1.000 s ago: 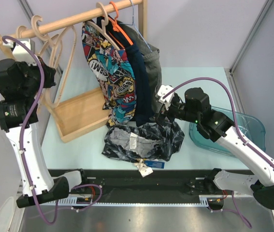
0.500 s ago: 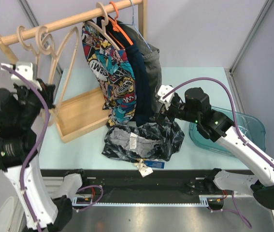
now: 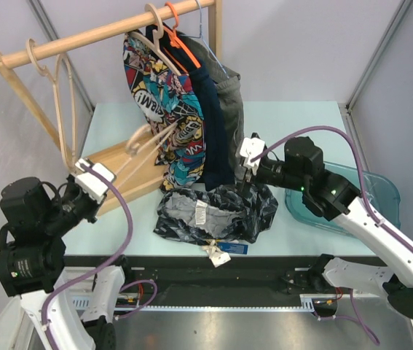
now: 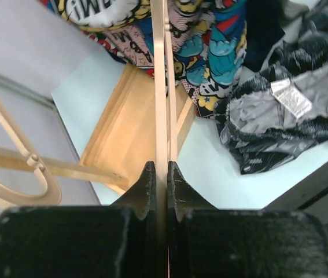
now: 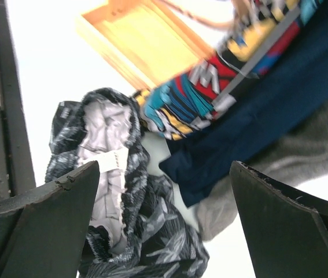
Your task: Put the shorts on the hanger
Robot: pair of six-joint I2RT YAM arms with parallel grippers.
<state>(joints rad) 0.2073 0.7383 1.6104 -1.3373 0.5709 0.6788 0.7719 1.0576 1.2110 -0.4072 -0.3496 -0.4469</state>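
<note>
My left gripper will be able to let go of the hanger and grab the shorts' waistband, as my right gripper will next grab the hanger's far arm beside the hook, opposite my left gripper.
The shorts (image 3: 217,211) lie crumpled near the table's front edge, dark with a pale marbled print, their grey waistband and white tags turned up. They also show in the left wrist view (image 4: 291,121) and the right wrist view (image 5: 117,191). My left gripper (image 3: 110,175) is shut on a pale wooden hanger (image 3: 144,146), which is off the rail and points toward the hanging clothes. In the left wrist view the hanger (image 4: 161,87) runs straight out from between the closed jaws of the left gripper (image 4: 161,174). My right gripper (image 3: 245,175) hovers open over the shorts' back right edge; in its own view the right gripper (image 5: 165,168) holds nothing.
The wooden rail (image 3: 104,33) carries another wooden hanger (image 3: 57,87), an orange hanger (image 3: 177,33), comic-print shorts (image 3: 166,102), a navy garment (image 3: 210,124) and a grey one (image 3: 229,102). The rack's wooden base (image 3: 119,171) sits at the left. A teal bin (image 3: 352,197) stands at the right.
My left arm has come down from the rail to the front left, bringing the wooden hanger with it. The right gripper has opened a little wider over the shorts.
</note>
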